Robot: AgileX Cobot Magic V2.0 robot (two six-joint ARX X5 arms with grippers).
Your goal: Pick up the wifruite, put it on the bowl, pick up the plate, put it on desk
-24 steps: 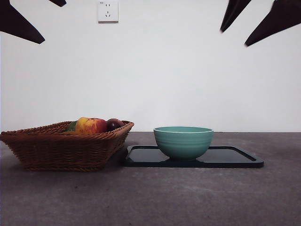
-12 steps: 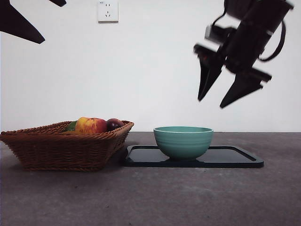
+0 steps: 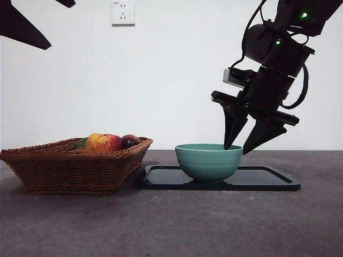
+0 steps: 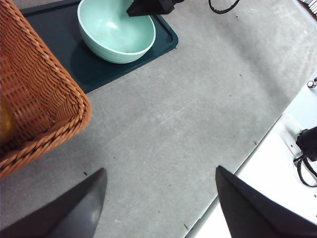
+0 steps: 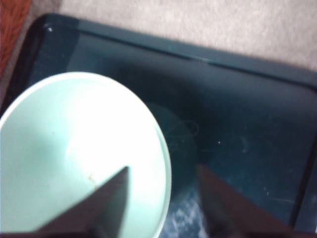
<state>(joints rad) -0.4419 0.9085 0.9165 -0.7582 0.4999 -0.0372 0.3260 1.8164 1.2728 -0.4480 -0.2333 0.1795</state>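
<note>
My right gripper needs to grab the mint-teal bowl by its thin rim (image 3: 237, 146) (image 5: 166, 171) next, because the bowl's round body is wider than the open fingers.
The mint-teal bowl (image 3: 208, 161) stands empty on a dark flat plate (image 3: 268, 179) on the desk (image 3: 177, 225). My right gripper (image 3: 236, 150) is open right over the bowl's right rim, one jaw inside the rim and one outside. The right wrist view shows the bowl (image 5: 74, 148) and the plate (image 5: 237, 129) just below the right gripper (image 5: 162, 171). My left gripper (image 4: 159, 170) is open and empty, high over bare desk. A green fruit, a red-and-yellow apple (image 3: 103, 142) and a dark plum (image 3: 130, 141) show above the basket's rim.
A brown wicker basket (image 3: 69, 168) stands left of the plate, almost touching it. It also shows in the left wrist view (image 4: 34, 89), near the bowl (image 4: 116, 29). A white wall with a socket (image 3: 122, 13) stands behind.
My right arm has come down from the top right corner to the bowl's right rim, jaws open. The left arm, the bowl and the basket have not moved.
</note>
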